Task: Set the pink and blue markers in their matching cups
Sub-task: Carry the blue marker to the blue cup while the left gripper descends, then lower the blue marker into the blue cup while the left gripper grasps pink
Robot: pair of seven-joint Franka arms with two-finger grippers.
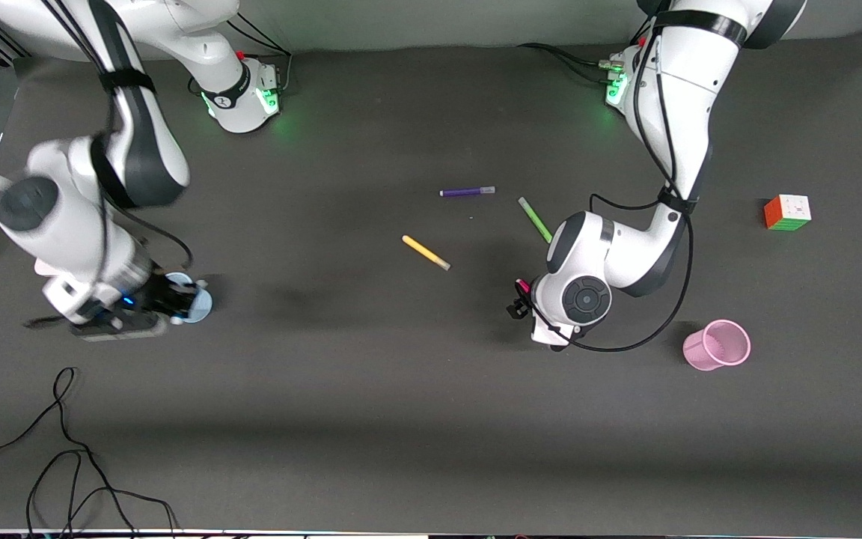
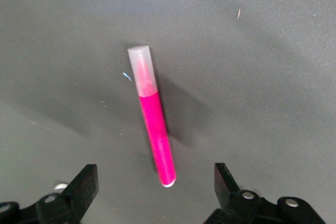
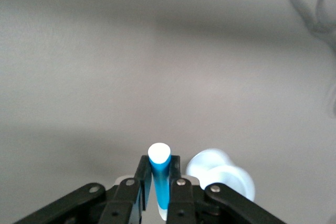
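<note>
I should next take hold of the pink marker with my left gripper by the end of its body opposite the pale cap (image 2: 165, 169), to put the marker in the pink cup.
The pink marker (image 2: 155, 129) lies flat on the dark table, its pale cap pointing away from my left gripper (image 2: 155, 184). That gripper is open and hangs low over the marker's rear end, fingers either side and not touching. In the front view only the marker's end (image 1: 522, 285) shows beside the left gripper (image 1: 518, 301). My right gripper (image 3: 160, 182) is shut on the blue marker (image 3: 160, 174), held upright. It is right next to the pale blue cup (image 3: 223, 174), which stands at the right arm's end (image 1: 195, 299), partly hidden by the right gripper (image 1: 165, 305). The pink cup (image 1: 717, 344) stands upright toward the left arm's end.
A purple pen (image 1: 467, 192), a green pen (image 1: 534, 218) and a yellow pen (image 1: 426, 252) lie mid-table, farther from the front camera than the left gripper. A colour cube (image 1: 787, 212) sits near the left arm's end. Loose black cable (image 1: 64, 449) lies near the front edge.
</note>
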